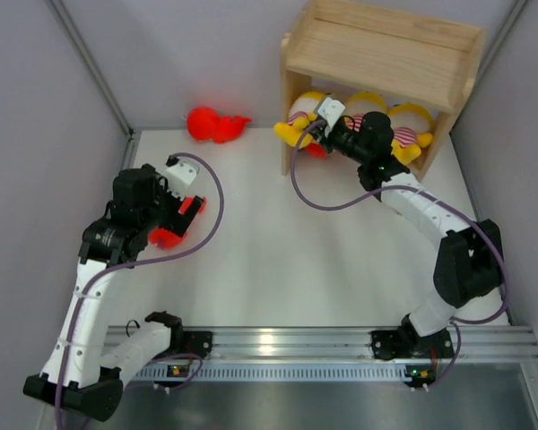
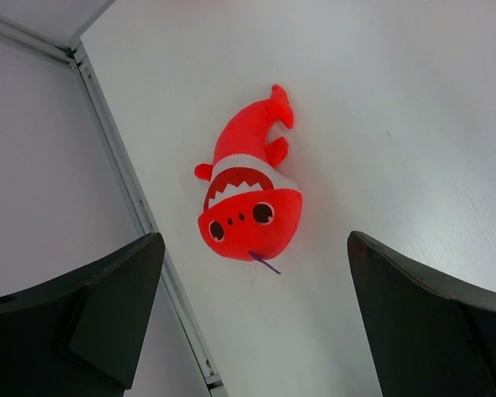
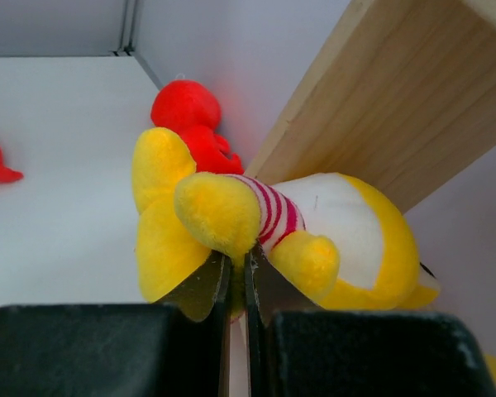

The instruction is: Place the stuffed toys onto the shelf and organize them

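The yellow plush stays held in my right gripper for now: the plush's legs jut past the shelf's side panel (image 3: 397, 99), so the plush would drop short if I opened now. I should move my right gripper about 5 cm outward and about 3 cm to the right first, then let go of the plush.
The wooden shelf (image 1: 386, 54) stands at the back right, with three yellow striped plush animals at its lower tier. My right gripper (image 1: 317, 131) is shut on the leftmost yellow plush (image 1: 298, 121), pinching a limb of it (image 3: 223, 211) at the shelf's left side panel (image 3: 397, 99). A red shark (image 3: 190, 116) lies just in front of and below that plush. My left gripper (image 1: 175, 219) is open and hovers over another red shark (image 2: 248, 198), which lies on the table ahead of the fingers (image 2: 99, 306). A third red shark (image 1: 217, 124) lies by the back wall.
The other two yellow plush animals (image 1: 368, 103) (image 1: 411, 130) sit in the lower tier. The shelf's top board (image 1: 377, 45) is bare. Grey walls enclose the table on the left (image 1: 36, 134) and the right. A metal rail (image 1: 341, 340) runs along the near edge.
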You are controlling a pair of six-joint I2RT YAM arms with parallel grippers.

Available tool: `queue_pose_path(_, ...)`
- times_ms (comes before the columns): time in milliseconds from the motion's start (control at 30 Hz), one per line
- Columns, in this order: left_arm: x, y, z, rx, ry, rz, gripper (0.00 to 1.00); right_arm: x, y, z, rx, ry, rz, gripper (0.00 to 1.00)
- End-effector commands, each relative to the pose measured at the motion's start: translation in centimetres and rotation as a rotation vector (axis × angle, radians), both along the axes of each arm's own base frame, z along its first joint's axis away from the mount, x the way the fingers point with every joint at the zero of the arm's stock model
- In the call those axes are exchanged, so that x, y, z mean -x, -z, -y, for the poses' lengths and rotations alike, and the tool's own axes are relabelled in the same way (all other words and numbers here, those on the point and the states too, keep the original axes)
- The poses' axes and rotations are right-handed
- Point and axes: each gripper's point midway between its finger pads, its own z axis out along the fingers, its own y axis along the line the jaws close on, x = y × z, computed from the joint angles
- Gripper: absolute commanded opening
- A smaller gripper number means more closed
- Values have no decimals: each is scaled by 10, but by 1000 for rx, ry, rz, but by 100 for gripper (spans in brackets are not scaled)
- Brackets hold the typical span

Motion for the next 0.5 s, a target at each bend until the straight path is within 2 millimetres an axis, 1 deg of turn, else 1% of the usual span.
queue_pose_path(0, -7, -2, 2, 3, 0, 19, 99, -17, -30, 6, -1, 15, 135, 0)
queue_pose_path(67, -9, -2, 2, 1, 0, 16, 99, -25, -22, 8, -4, 20, 120, 0)
queue_pose_path(200, -9, 0, 2, 1, -1, 9, 99, -42, -10, 21, -3, 73, 101, 0)
queue_pose_path(267, -9, 1, 2, 1, 1, 5, 99, -47, -6, 27, -1, 108, 96, 0)
queue_pose_path(400, -10, 3, 4, 5, 6, -3, 99, -59, -7, 40, -9, 200, 104, 0)
queue_pose_path(467, -10, 3, 4, 5, 7, -3, 99, -66, -11, 50, -26, 270, 113, 1)
